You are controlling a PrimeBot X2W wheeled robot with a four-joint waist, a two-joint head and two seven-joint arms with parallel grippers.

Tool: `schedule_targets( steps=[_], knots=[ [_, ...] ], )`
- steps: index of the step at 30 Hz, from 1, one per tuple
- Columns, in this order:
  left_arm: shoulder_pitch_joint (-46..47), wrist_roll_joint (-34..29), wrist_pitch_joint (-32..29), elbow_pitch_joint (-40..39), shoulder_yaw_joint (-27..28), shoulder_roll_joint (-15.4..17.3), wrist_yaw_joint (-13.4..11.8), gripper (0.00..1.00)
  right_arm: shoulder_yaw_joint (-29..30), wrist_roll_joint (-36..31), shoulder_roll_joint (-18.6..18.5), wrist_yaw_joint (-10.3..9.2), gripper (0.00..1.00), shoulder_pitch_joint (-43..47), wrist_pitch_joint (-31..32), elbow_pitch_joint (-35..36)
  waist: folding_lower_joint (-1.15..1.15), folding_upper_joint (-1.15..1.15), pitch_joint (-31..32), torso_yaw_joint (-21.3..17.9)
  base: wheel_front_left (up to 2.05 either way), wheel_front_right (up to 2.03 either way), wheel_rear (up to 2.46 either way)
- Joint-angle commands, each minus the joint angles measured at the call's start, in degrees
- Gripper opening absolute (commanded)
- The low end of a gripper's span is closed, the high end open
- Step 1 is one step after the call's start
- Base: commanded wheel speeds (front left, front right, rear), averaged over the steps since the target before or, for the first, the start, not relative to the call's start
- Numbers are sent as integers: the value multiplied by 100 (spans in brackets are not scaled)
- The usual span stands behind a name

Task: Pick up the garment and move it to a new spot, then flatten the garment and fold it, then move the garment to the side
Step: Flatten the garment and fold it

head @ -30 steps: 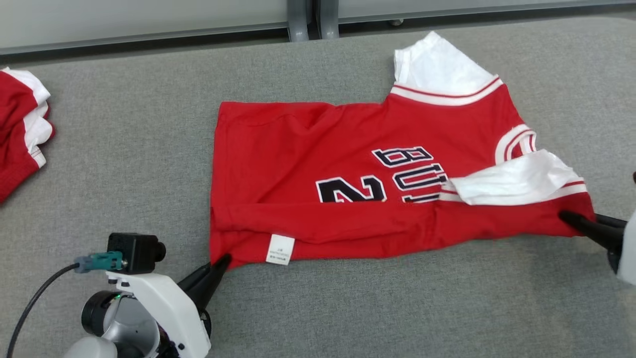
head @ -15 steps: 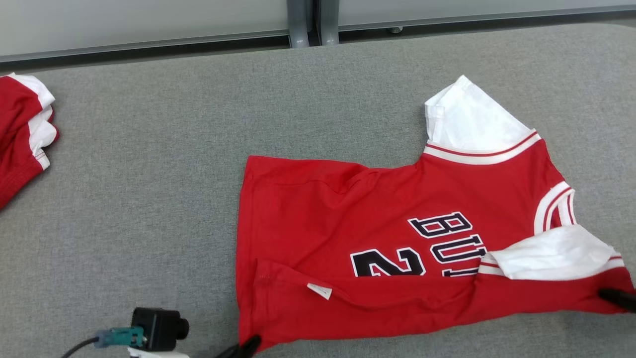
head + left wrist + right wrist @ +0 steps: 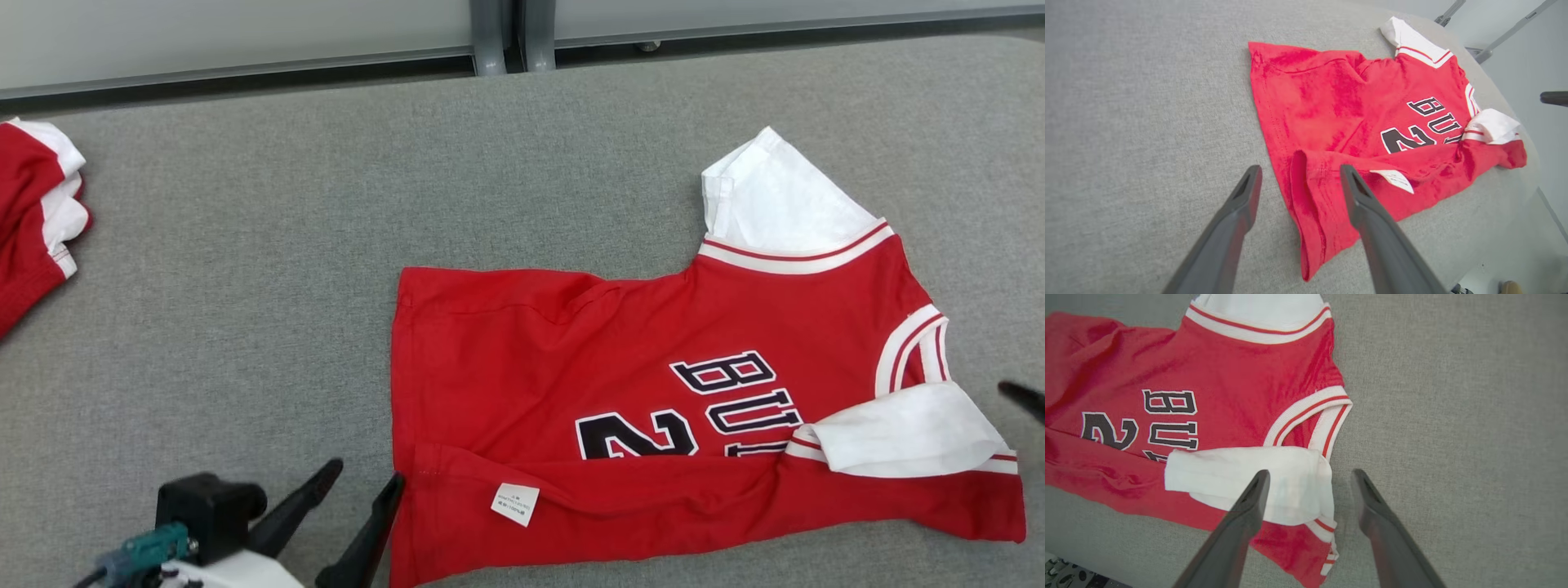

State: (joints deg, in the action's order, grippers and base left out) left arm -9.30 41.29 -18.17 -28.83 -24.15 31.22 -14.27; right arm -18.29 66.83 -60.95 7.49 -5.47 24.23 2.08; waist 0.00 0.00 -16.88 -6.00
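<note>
My left gripper is to take hold of the red jersey (image 3: 627, 363) next, gripping it by its hem corner (image 3: 421, 455), so that the jersey can be flattened and folded neatly.
The garment (image 3: 653, 343), a red jersey with white sleeves and dark lettering, lies on the grey table (image 3: 245, 269) with its near edge folded over. My left gripper (image 3: 366, 475) stands open at the jersey's near left corner. In the left wrist view the hem corner (image 3: 1306, 192) lies loose between the left gripper's (image 3: 1300, 171) spread fingers. My right gripper (image 3: 1310, 475) is open above the folded white sleeve (image 3: 1229, 473), with nothing held. One of its dark fingertips (image 3: 1024, 398) shows at the right edge of the head view.
Another red and white garment (image 3: 33, 212) lies bunched at the table's left edge. Metal posts (image 3: 506, 33) stand behind the table's far edge. In the left wrist view the table's edge (image 3: 1531, 171) falls away just beyond the jersey's sleeve end.
Both grippers were shut on the jersey's near corners and have opened and let go. The folded near edge now rests on the table. The jersey also shifted nearer early on.
</note>
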Motion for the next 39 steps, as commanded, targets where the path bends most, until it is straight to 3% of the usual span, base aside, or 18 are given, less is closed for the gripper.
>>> schedule_targets(
  steps=[1, 3, 6, 14, 18, 26, 27, 28, 29, 31, 39],
  knots=[
    [316, -40, -79, -105, 8, 0, 34, 100, 166, -129, -10, 1, 100, -259, -80, 45, 0, 0, -138, -32, 0, 0, 0],
    [863, -109, -177, -35, 99, -65, 13, 100, 270, -327, 110, 1, 100, -629, -52, 75, 0, 0, -354, 5, 0, 0, 0],
    [1811, -292, -501, 508, -72, -137, 171, 100, 256, -802, 464, 1, 100, -1448, 113, -145, 0, 0, -729, 112, 0, 0, 0],
    [4041, -387, -924, 2287, -621, -1072, 663, 100, -272, -2130, 1819, 0, 100, -3702, 228, -1548, 0, 0, -1514, 518, 0, 0, 0],
    [4341, -315, -948, 2665, -811, -1354, 842, 100, -433, -2339, 2109, 0, 100, -4200, 169, -2138, 0, 0, -1637, 631, 0, 0, 0],
    [4461, -208, -1173, 3046, -1142, -1499, 1119, 100, -951, -2379, 2373, 0, 100, -4751, 127, -3073, 0, 0, -1728, 770, 0, 0, 0],
    [4460, -187, -1187, 3053, -1168, -1496, 1153, 89, -1051, -2338, 2418, 0, 100, -4766, 145, -3105, 0, 0, -1735, 765, 0, 0, 0],
    [4452, -159, -1195, 3054, -1182, -1506, 1184, 40, -1150, -2282, 2446, 0, 82, -4796, 173, -3154, 0, 0, -1741, 753, 0, 0, 0],
    [4448, -131, -1211, 3049, -1210, -1517, 1231, 0, -1247, -2208, 2470, 0, 0, -4831, 146, -3154, 0, 0, -1744, 739, 0, 0, 0],
    [4433, -81, -1190, 3045, -1224, -1533, 1295, 0, -1336, -2064, 2499, 0, 0, -4910, -92, -3153, 0, 0, -1721, 699, 0, 0, 0],
    [4357, -40, -718, 3074, -711, -1389, 1023, 0, -1398, -1668, 2328, 0, 0, -5096, -1242, -3379, 0, 0, -1310, 473, 0, 0, 0]
  ],
)
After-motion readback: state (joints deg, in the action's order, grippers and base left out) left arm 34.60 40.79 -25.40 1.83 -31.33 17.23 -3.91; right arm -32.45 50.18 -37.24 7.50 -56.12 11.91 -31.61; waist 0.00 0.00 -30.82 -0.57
